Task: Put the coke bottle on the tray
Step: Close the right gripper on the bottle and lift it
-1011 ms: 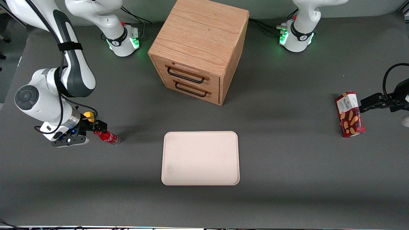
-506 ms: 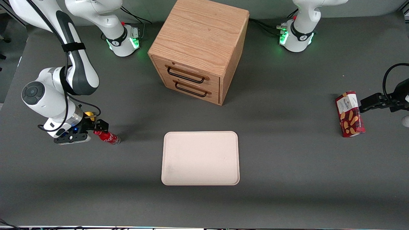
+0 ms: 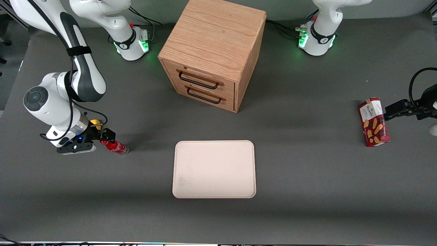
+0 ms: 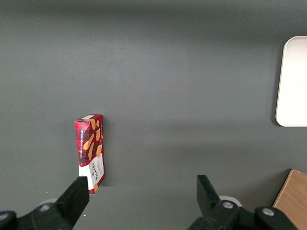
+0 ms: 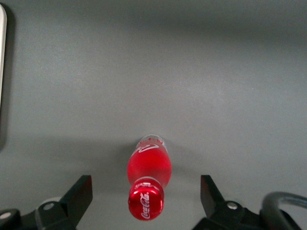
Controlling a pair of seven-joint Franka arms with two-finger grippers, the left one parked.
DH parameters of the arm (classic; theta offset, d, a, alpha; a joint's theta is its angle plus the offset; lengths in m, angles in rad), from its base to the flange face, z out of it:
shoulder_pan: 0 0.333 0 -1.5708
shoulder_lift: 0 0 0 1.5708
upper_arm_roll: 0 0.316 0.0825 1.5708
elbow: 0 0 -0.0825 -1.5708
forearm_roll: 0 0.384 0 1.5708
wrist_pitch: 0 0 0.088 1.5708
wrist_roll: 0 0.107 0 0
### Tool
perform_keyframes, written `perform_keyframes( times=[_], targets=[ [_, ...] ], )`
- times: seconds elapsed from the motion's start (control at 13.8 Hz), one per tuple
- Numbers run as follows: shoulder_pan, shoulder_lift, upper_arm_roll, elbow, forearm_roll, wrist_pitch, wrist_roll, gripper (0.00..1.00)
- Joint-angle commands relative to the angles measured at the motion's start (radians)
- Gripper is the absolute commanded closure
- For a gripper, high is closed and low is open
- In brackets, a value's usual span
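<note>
I need to grab the bottle by its capped upper end (image 3: 104, 142) with my gripper next, so it can stand the coke bottle on the tray (image 3: 214, 169).
The coke bottle (image 3: 114, 147), slim and red with a white script logo, stands on the dark table toward the working arm's end. In the right wrist view I look down on the bottle (image 5: 148, 167) and its red cap (image 5: 146, 201). My gripper (image 3: 104, 136) is open, level with the cap. Its two black fingers (image 5: 80, 194) stand wide apart on either side of the cap without touching it, and the gripper's middle (image 5: 146, 199) is over the cap. The cream-pink tray (image 3: 214, 169) lies flat near the table's middle with nothing on it, well apart from the bottle.
A wooden two-drawer cabinet (image 3: 213, 51) stands farther from the front camera than the tray. A small yellow object (image 3: 96, 123) sits close beside my wrist. A red snack box (image 3: 373, 122) lies toward the parked arm's end.
My wrist and forearm shifted slightly away from the front camera over the first half second, then held still. The bottle has not moved.
</note>
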Motion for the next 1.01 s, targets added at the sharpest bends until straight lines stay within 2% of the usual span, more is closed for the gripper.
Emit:
perform_keyframes(
  times=[0.0,0.07,0.14,0.29,0.51,0.79,0.87,0.94],
  targets=[
    [0.004,-0.022,-0.007,-0.028,0.008,0.025,-0.022,0.00],
    [0.004,-0.021,-0.007,-0.028,0.008,0.027,-0.022,0.11],
    [0.004,-0.021,-0.007,-0.028,0.008,0.025,-0.022,0.36],
    [0.004,-0.019,-0.007,-0.028,0.006,0.021,-0.022,0.68],
    [0.004,-0.021,-0.007,-0.027,0.006,0.014,-0.022,1.00],
    [0.004,-0.027,-0.007,-0.015,0.006,0.011,-0.021,1.00],
    [0.004,-0.035,-0.007,0.014,0.006,-0.025,-0.021,1.00],
    [0.004,-0.035,-0.007,0.082,0.008,-0.127,-0.019,1.00]
  ],
)
